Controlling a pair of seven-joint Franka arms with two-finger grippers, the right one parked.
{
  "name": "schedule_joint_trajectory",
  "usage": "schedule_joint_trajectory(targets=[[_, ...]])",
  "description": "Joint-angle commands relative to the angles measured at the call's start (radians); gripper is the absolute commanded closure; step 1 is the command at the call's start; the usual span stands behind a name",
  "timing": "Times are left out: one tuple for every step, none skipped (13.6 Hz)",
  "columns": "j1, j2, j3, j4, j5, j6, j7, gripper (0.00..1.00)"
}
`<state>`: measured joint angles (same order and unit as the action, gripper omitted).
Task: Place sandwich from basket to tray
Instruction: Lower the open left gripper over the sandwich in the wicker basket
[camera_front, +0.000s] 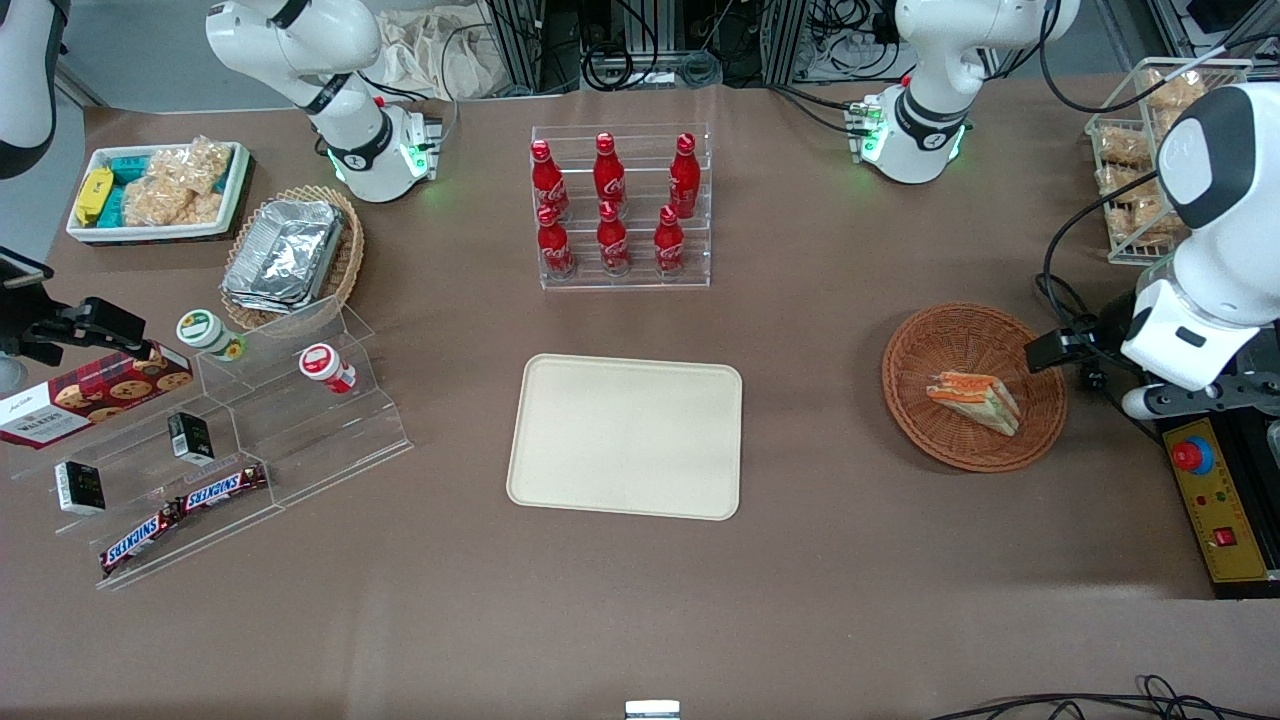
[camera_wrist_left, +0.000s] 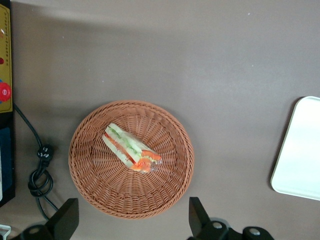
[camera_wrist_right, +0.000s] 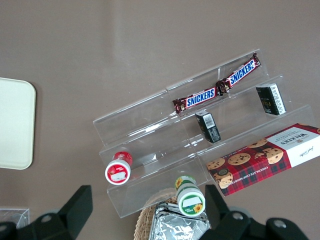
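Observation:
To place the sandwich from the basket onto the tray (camera_front: 625, 436), my left gripper next needs to grab the sandwich by its orange end (camera_front: 957, 384).
The sandwich (camera_front: 975, 400), a pale bread wedge with orange-red and green layers, lies in the round reddish-brown basket (camera_front: 925, 425) toward the working arm's end of the table. The cream-beige tray (camera_front: 625, 435) lies flat mid-table, with nothing on it. My left gripper (camera_front: 1060, 348) hangs above the basket's rim, on the side toward the working arm's end. In the left wrist view the sandwich (camera_wrist_left: 131, 147) sits in the middle of the basket (camera_wrist_left: 100, 185). The gripper (camera_wrist_left: 132, 222) is open wide and empty, high above the rim. An edge of the tray (camera_wrist_left: 300, 150) shows too.
A clear rack of red bottles (camera_front: 620, 210) stands farther from the camera than the tray. A stepped acrylic shelf with snacks (camera_front: 230, 450) and a tan basket of foil trays (camera_front: 295, 255) lie toward the parked arm's end. A yellow control box (camera_front: 1215, 510) and cable (camera_wrist_left: 40, 170) lie beside the basket.

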<state>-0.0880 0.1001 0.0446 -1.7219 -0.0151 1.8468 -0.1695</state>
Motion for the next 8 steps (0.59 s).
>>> schedule_joint_trajectory(targets=[[0.002, 0.026, 0.001, 0.041, 0.006, -0.049, 0.004, 0.01], [0.002, 0.027, 0.003, 0.045, 0.006, -0.049, 0.004, 0.01], [0.002, 0.029, 0.003, 0.048, 0.009, -0.044, 0.004, 0.01], [0.002, 0.033, 0.003, 0.048, 0.009, -0.041, 0.004, 0.01], [0.002, 0.038, 0.003, 0.047, 0.010, -0.041, 0.002, 0.01], [0.002, 0.039, 0.003, 0.038, 0.010, -0.041, -0.010, 0.01], [0.002, 0.038, 0.003, 0.019, 0.010, -0.037, -0.049, 0.01], [0.002, 0.033, 0.004, -0.004, 0.010, -0.019, -0.144, 0.01]])
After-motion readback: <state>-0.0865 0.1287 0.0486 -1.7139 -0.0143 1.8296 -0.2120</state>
